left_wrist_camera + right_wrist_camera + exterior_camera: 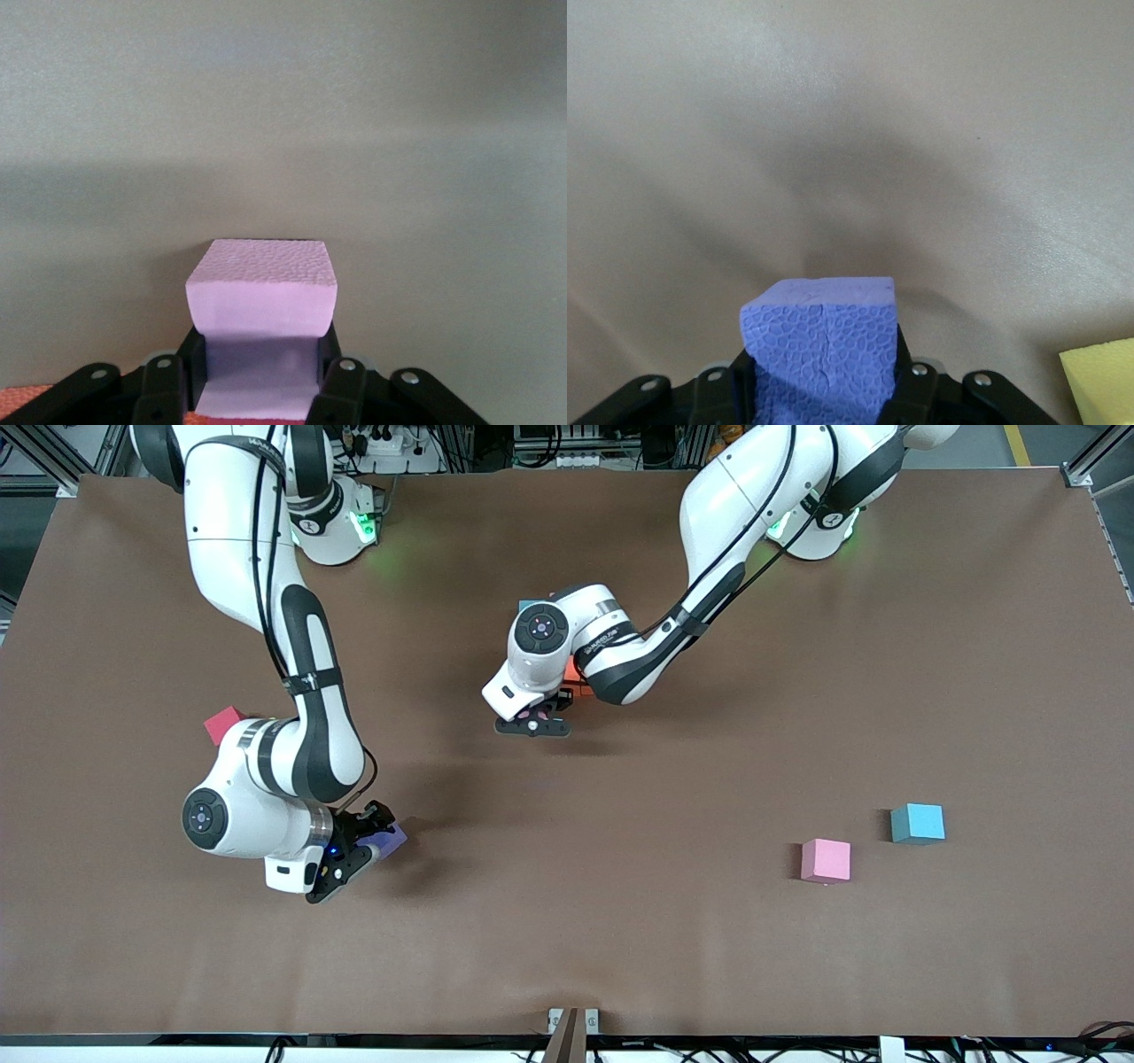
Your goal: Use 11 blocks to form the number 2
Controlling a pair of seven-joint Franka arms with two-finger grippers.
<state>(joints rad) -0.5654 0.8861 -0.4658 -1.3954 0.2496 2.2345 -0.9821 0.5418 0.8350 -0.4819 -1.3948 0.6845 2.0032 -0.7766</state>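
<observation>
My left gripper opens next, since the pink block is down on the tabletop beside the orange blocks' row, so the pink block would stand.
My left gripper (534, 716) is low over the middle of the table, shut on a pale pink block (261, 288) that fills the gap between its fingers (330, 354). Under that arm an orange block (573, 679) and a blue block's corner (530, 607) peek out. My right gripper (354, 852), low over the table toward the right arm's end, is shut on a purple block (819, 341), also seen as purple block (392, 837). A yellow block's corner (1103, 381) shows in the right wrist view. On the table lie a red block (223, 724), a pink block (826, 860) and a blue block (917, 823).
The brown table cover (620, 921) spreads out around both grippers. The loose pink and blue blocks lie close together toward the left arm's end. The red block is partly covered by the right arm's wrist (266, 779).
</observation>
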